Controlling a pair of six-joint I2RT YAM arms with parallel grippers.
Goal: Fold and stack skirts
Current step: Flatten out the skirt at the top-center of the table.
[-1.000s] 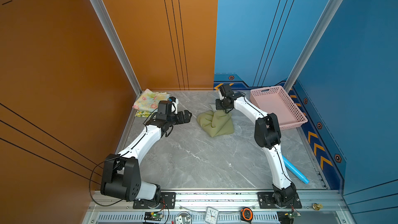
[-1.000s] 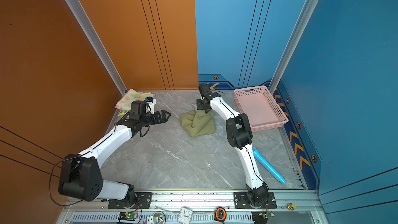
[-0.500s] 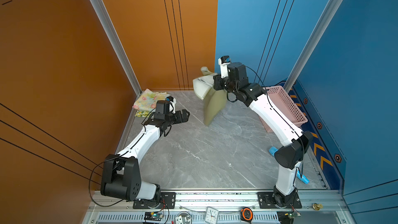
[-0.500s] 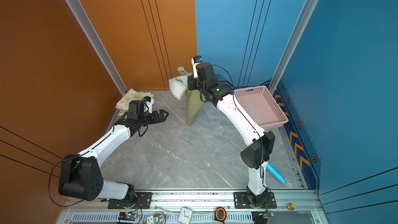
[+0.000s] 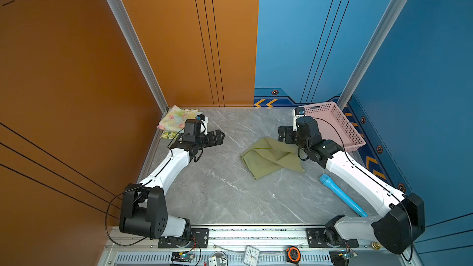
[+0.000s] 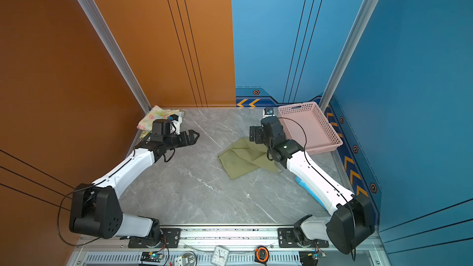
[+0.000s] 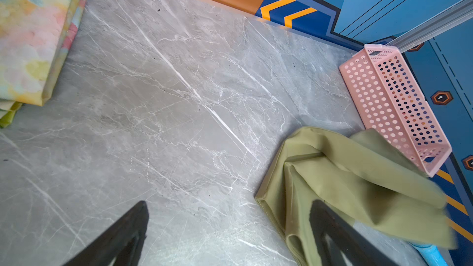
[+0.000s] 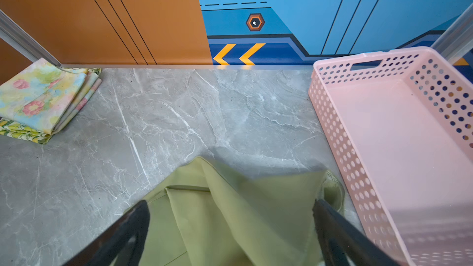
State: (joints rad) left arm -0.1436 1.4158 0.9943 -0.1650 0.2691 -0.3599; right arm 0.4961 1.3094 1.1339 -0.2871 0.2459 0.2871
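Observation:
My right gripper grabs the olive green skirt (image 5: 271, 157) by its edge facing my left gripper next, leaving that edge's other end free for spreading and folding.
The olive green skirt (image 5: 271, 157) (image 6: 245, 158) lies crumpled and partly spread on the grey table, right of centre. My right gripper (image 5: 284, 134) (image 8: 233, 204) hovers over its far edge. It is open, with cloth (image 8: 230, 213) below the fingers and nothing gripped. The pastel floral skirt (image 5: 174, 120) (image 8: 43, 95) lies folded on top of the lemon-print skirt (image 5: 169, 135) (image 8: 23, 131) in the far left corner. Next to that stack my left gripper (image 5: 218, 136) (image 7: 230, 205) is open and empty, pointing toward the olive skirt (image 7: 345, 188).
A pink perforated basket (image 5: 320, 104) (image 8: 332, 113) stands empty at the far right, close to my right wrist. A light blue tube (image 5: 340, 193) lies near the right edge under the right arm. Orange and blue walls enclose the table on three sides.
My right arm lifted the olive skirt high, then came down to the right and opened, letting it go. The skirt now lies flatter and farther right. The left arm barely moved.

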